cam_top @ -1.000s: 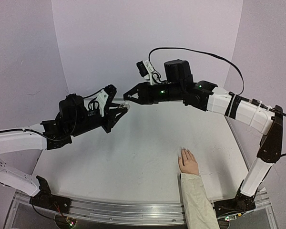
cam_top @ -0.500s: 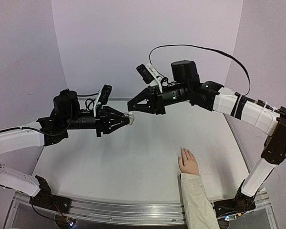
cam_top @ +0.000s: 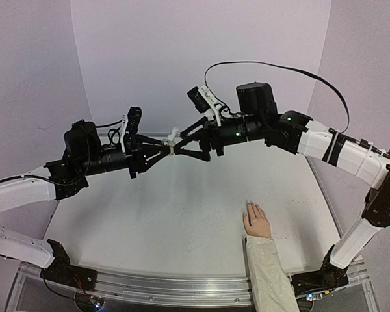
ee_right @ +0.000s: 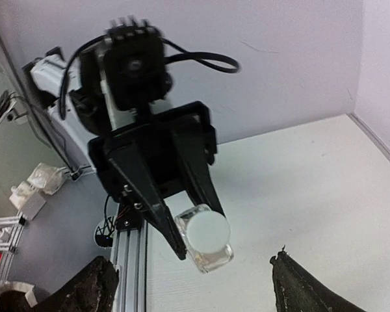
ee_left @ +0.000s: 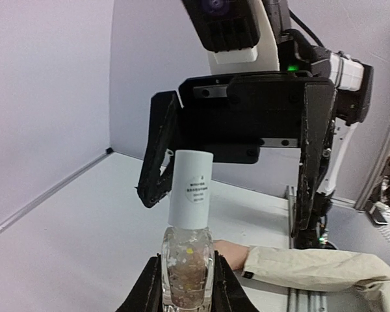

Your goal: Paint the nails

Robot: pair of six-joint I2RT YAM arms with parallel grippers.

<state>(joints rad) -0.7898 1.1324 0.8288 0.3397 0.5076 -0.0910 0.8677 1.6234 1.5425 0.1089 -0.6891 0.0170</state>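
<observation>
I should grab the white cap around its sides with my right gripper next, so that its bottle end stays free. Then it can paint the nails.
My left gripper is shut on a small clear bottle with a white cap, held in the air above the back of the table. My right gripper faces it, open wide. Its two black fingers stand on either side of the cap without touching it. In the right wrist view the bottle hangs between the left gripper's fingers, ahead of my own spread fingertips. The flesh-coloured hand lies flat at the near right. Its nails are too small to tell from the skin.
The hand's cream sleeve runs down to the table's near edge. An aluminium rail borders the front. Pale walls close in the back and both sides. Both arms stretch across the back half of the white table.
My right gripper has opened wide from shut. The left arm has drawn back a little leftward, tilting the bottle, and its cap now sits between the right gripper's fingers.
</observation>
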